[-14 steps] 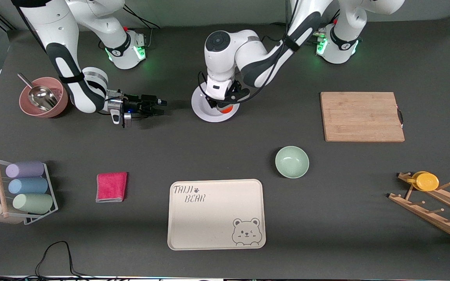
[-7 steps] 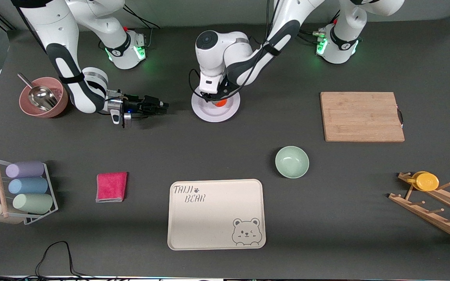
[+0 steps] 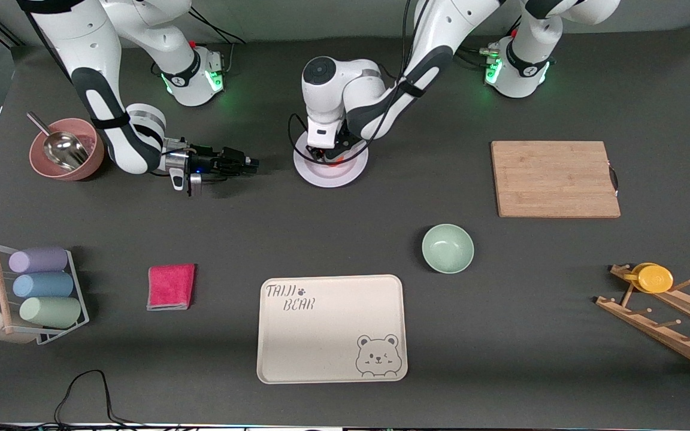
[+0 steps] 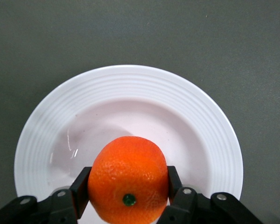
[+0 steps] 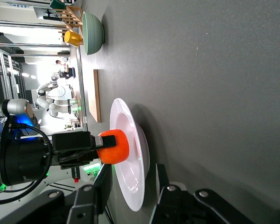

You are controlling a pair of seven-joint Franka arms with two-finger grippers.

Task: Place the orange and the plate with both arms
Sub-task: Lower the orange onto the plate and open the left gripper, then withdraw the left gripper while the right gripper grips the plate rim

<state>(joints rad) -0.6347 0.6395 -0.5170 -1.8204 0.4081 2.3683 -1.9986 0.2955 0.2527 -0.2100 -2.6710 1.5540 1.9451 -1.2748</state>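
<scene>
The orange [image 4: 128, 172] is low in the well and would stay in the plate [image 4: 130, 77], so the left gripper needs to open.
The white plate [image 3: 345, 174] lies on the dark table midway between the two bases. My left gripper [image 3: 327, 154] hangs low over its well, shut on the orange [image 3: 335, 158]. The left wrist view shows the orange [image 4: 128, 179] clamped between both fingers [image 4: 80, 192] of the left gripper [image 4: 128, 189], over the plate [image 4: 130, 77]. I cannot tell if it touches the well. My right gripper [image 3: 250, 163] is partly closed and empty, low beside the plate toward the right arm's end, apart from the rim. The right wrist view shows the right gripper [image 5: 130, 186], the plate [image 5: 133, 172] and the orange [image 5: 115, 147].
A pink bowl with a metal scoop [image 3: 66, 149] sits near the right arm. A wooden cutting board [image 3: 554, 178], a pale-green bowl [image 3: 447, 248], a cream bear tray [image 3: 332, 328], a red cloth [image 3: 171, 286], a cup rack [image 3: 33, 293] and a wooden rack with a yellow cup [image 3: 656, 278] lie around.
My left gripper has carried the orange from the plate's rim in over its well and lower. My right gripper has stayed in place and partly closed.
</scene>
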